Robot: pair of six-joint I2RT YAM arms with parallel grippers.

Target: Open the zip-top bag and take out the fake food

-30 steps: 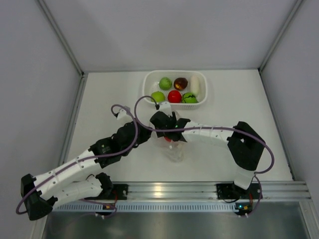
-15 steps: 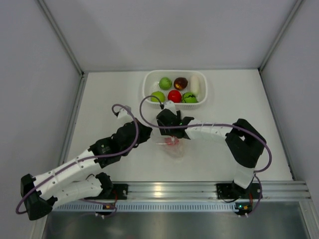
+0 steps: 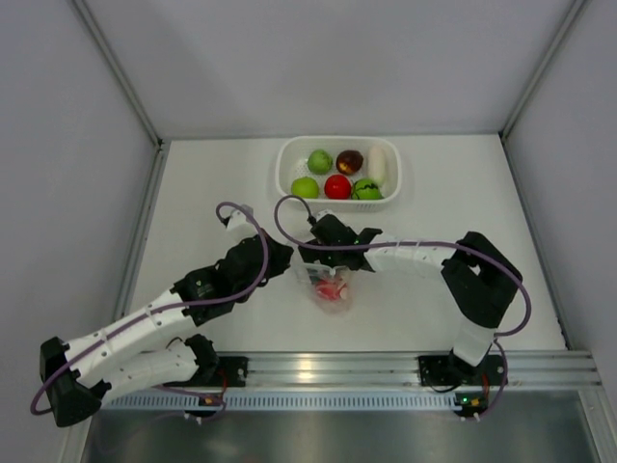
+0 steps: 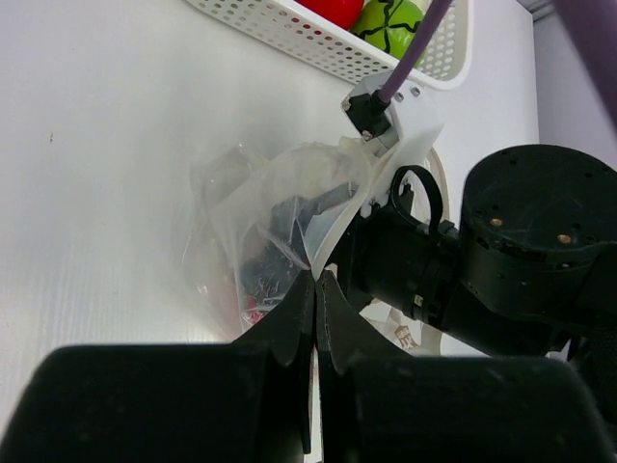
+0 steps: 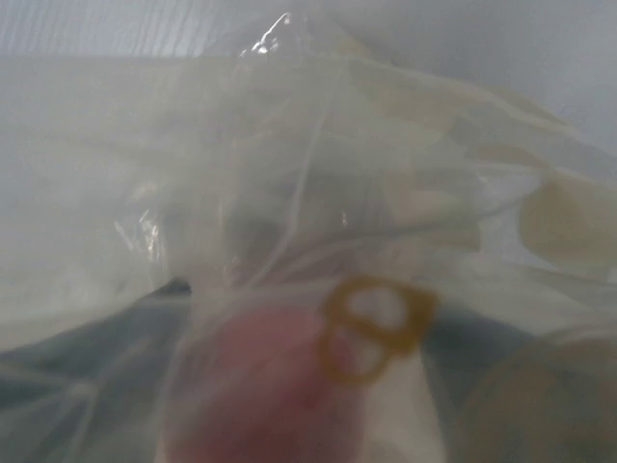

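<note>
I need to take the food out of the bag. Next, I need to grab the red fake food [image 3: 331, 289] [image 5: 267, 391] across its opposite sides with my right gripper, inside the bag's opening.
The zip-top bag [image 3: 328, 287] lies crumpled in front of the arms and stays clear in the left wrist view [image 4: 280, 198]. A red piece of fake food [image 3: 333, 286] is inside it. My left gripper [image 3: 292, 267] is shut, its tips [image 4: 315, 278] pinching the bag's edge. The right gripper [image 3: 327, 262] points down at the bag's mouth. In its own view the plastic [image 5: 318, 145] fills the frame. Its dark fingers [image 5: 96, 333] stand wide apart behind the film, either side of the blurred red piece [image 5: 260, 386].
A white perforated basket [image 3: 287, 154] at the back holds several pieces: green balls [image 3: 319, 160], a maroon ball [image 3: 349, 160], a red ball [image 3: 337, 186] and a white elongated piece [image 3: 377, 166]. The right wrist [image 4: 521, 251] crowds the left gripper.
The right gripper's fingers have spread wider over the bag. The bag's mouth has shifted left towards the left gripper, and the red piece shows more plainly. The left arm has barely moved.
</note>
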